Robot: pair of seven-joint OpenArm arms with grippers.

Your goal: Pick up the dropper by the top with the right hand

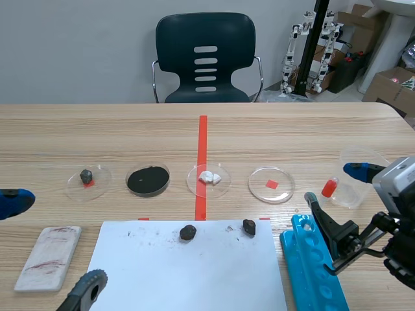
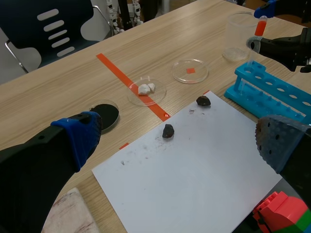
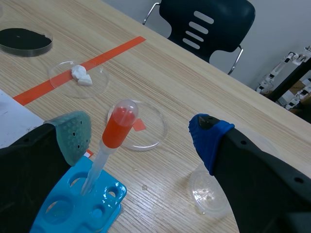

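I should next grab the dropper by its red bulb (image 1: 329,187) (image 3: 119,127) with my right gripper, to pick the dropper up by the top.
The dropper (image 1: 330,188) has a red bulb and a clear stem, and it stands upright in the far end of a blue test-tube rack (image 1: 312,259). My right gripper (image 1: 334,184) is open at bulb height, one finger on each side of the bulb. In the right wrist view the dropper (image 3: 118,127) rises from the rack (image 3: 73,206) between the fingers of my right gripper (image 3: 141,138), closer to the grey-green pad, touching neither. My left gripper (image 1: 52,245) is open high above the table's left, holding nothing; the left wrist view shows the white paper (image 2: 194,165) ahead of it.
Several petri dishes lie in a row: one with a stone (image 1: 87,181), one black (image 1: 148,179), one with white lumps (image 1: 209,179), one with a red square (image 1: 272,184). A clear cup (image 1: 360,184) stands behind the dropper. Two dark stones (image 1: 188,232) sit on the paper. A whitish block (image 1: 48,256) lies at the left.
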